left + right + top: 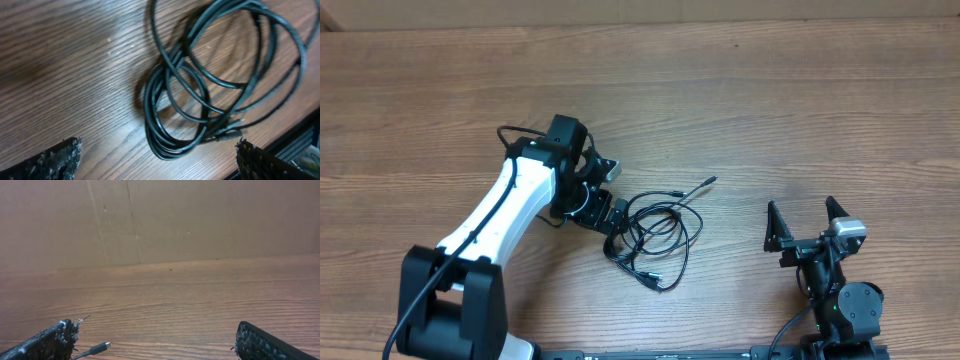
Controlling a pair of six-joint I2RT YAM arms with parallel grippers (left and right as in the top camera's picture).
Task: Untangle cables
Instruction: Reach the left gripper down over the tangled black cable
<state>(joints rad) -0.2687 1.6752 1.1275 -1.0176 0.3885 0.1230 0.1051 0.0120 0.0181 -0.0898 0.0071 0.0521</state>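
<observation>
My left gripper needs to go to the cables and grab the coiled bundle's outer edge (610,247) (166,149). The other loops then stay free for my right gripper to untangle.
The cables (632,238) lie in a loose tangle of thin black loops on the wooden table, just right of my left arm. One plug end (708,182) trails out to the upper right. My left gripper (613,222) hovers at the tangle's left edge, open. In the left wrist view the coiled cables (152,115) fill the middle, their lowest loop reaching down between the spread fingers (55,160); nothing is gripped. My right gripper (805,222) stands open, well right of the tangle. In the right wrist view a cable plug (98,347) lies beside the left finger (50,342), untouched.
The wooden table (800,90) stretches bare behind and right of the tangle. A brown cardboard wall (175,220) rises along the far edge. The left arm's black base (450,300) sits at the front left, and a dark rail (720,352) runs along the front edge.
</observation>
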